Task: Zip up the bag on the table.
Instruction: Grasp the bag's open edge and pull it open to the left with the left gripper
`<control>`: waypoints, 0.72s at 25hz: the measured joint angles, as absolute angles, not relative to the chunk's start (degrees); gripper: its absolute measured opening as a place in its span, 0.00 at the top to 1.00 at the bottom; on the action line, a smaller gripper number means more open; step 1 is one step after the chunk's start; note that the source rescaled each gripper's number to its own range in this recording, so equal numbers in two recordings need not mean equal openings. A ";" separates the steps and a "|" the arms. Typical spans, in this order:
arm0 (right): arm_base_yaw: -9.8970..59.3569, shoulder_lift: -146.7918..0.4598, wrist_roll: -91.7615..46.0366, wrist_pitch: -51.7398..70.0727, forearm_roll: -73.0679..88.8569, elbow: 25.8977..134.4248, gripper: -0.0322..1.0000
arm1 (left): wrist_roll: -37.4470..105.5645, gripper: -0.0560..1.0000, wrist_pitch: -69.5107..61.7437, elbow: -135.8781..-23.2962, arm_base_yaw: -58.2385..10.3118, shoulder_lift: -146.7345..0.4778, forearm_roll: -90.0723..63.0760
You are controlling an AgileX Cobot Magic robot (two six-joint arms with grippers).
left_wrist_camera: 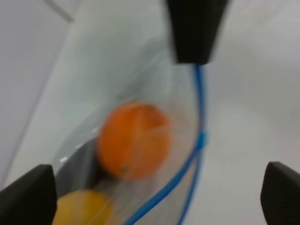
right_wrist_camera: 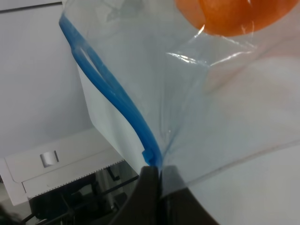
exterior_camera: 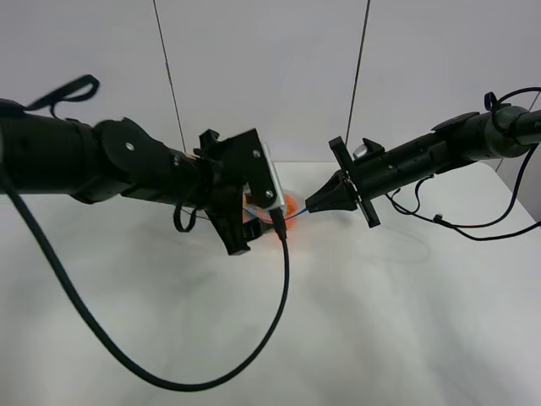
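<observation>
My left gripper grabs the slider on the blue zipper strip next, to zip up the clear bag holding the orange (left_wrist_camera: 133,140) and pear.
The clear bag (left_wrist_camera: 154,93) lies on the white table (exterior_camera: 380,321) between my two grippers, and little of it shows in the high view (exterior_camera: 292,211). An orange (left_wrist_camera: 133,140), a yellow pear (left_wrist_camera: 84,208) and a dark item (left_wrist_camera: 77,164) show through it. Its blue zipper strip (right_wrist_camera: 110,89) runs along one edge. My right gripper (right_wrist_camera: 157,187) is shut on the end of the strip; it also shows in the high view (exterior_camera: 309,205) and in the left wrist view (left_wrist_camera: 194,28). My left gripper (left_wrist_camera: 154,197) is open, with its fingers wide apart on either side of the bag.
A black cable (exterior_camera: 279,313) hangs from the left arm and loops over the table's front. Thinner cables (exterior_camera: 456,224) trail from the right arm onto the table at the right. A white wall (exterior_camera: 270,68) stands behind.
</observation>
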State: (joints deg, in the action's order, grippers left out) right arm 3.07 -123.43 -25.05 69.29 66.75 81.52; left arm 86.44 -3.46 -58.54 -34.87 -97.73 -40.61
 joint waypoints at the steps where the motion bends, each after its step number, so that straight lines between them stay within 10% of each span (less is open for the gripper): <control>1: 3.07 -123.43 -25.05 69.29 66.75 81.52 0.97 | 86.44 0.00 -2.25 -58.54 -35.71 -99.01 -40.61; 11: 3.07 -123.43 -25.05 69.29 66.75 81.52 0.97 | 83.58 0.00 14.31 -58.58 -39.78 -109.24 -40.78; 18: 3.07 -123.43 -25.05 69.29 66.75 81.52 0.97 | 79.77 0.28 15.41 -58.58 -39.98 -110.87 -40.78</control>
State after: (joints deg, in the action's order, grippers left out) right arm 3.07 -123.43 -25.05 69.29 66.75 81.52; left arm 79.77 15.41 -58.58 -39.98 -110.87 -40.78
